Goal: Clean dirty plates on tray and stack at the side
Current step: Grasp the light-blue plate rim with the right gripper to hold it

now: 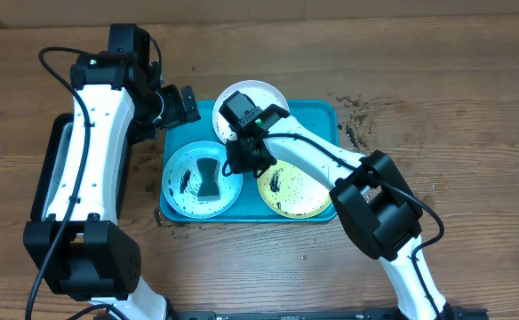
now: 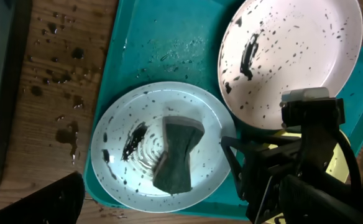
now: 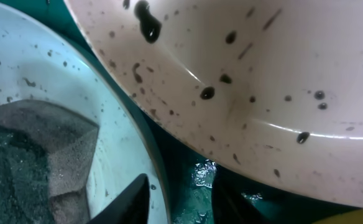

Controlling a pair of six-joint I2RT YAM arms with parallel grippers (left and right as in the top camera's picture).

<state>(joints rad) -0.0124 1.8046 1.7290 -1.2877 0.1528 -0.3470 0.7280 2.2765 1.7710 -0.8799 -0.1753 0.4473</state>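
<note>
The dark sponge needs its wide ends free to clean the plates, so my left gripper will next pinch it across its narrow middle (image 1: 208, 178) (image 2: 179, 152).
The turquoise tray (image 1: 322, 116) holds three smeared plates. The white plate (image 1: 259, 93) is at the back, the light blue plate (image 1: 181, 200) at the left, and the yellow-green plate (image 1: 299, 197) at the right. A dark sponge (image 1: 209, 178) lies on the blue plate. My right gripper (image 1: 242, 160) is open at the blue plate's right rim. In the right wrist view its fingers (image 3: 181, 199) straddle that rim (image 3: 138, 143), with the white plate (image 3: 262, 81) tilted just above. My left gripper (image 1: 181, 105) is open and empty over the tray's back left corner.
A black tray (image 1: 51, 169) lies under the left arm at the table's left. Dark specks (image 1: 357, 124) and wet drops (image 2: 63, 134) mark the wood beside the turquoise tray. The right arm (image 2: 306, 174) crosses the yellow-green plate.
</note>
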